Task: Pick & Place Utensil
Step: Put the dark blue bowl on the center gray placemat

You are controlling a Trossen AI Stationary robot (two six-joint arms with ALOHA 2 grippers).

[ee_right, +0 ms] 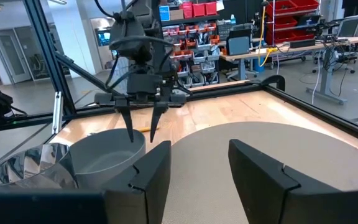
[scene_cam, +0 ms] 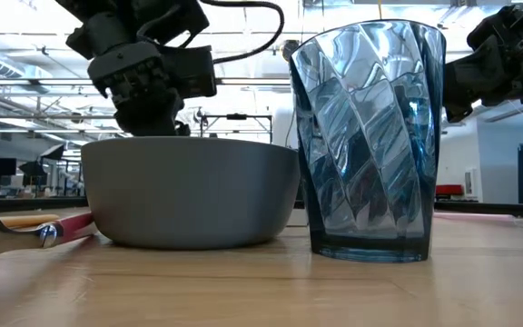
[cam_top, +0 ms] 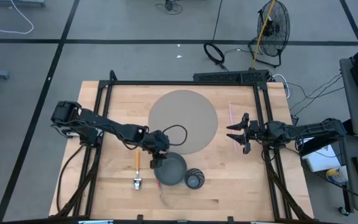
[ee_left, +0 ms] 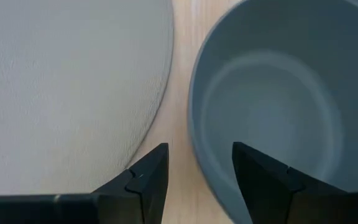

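Note:
The left gripper should close on the grey bowl's rim (ee_left: 197, 149) now, because its fingers are as deep as the bowl's rim, one inside the bowl and one outside.
The utensil (cam_top: 137, 167), with an orange handle and a metal head, lies flat on the wooden table left of the grey bowl (cam_top: 170, 169). My left gripper (ee_left: 197, 155) is open and slants down over the bowl's far-left rim (ee_left: 194, 134). One finger is above the bowl's inside and the other outside it, above the table. I see no touch on the rim. A clear blue glass (cam_top: 194, 179) stands right of the bowl. My right gripper (cam_top: 232, 132) waits open at the right, level, past the round grey mat (cam_top: 183, 121).
A thin pink stick (cam_top: 230, 115) lies right of the mat. Another utensil, with a red handle (cam_top: 161, 196), lies on the table in front of the bowl. Black frame rails (cam_top: 263, 124) border the table's left, far and right sides. In the low view the bowl (scene_cam: 189, 191) and the glass (scene_cam: 366, 145) stand close together.

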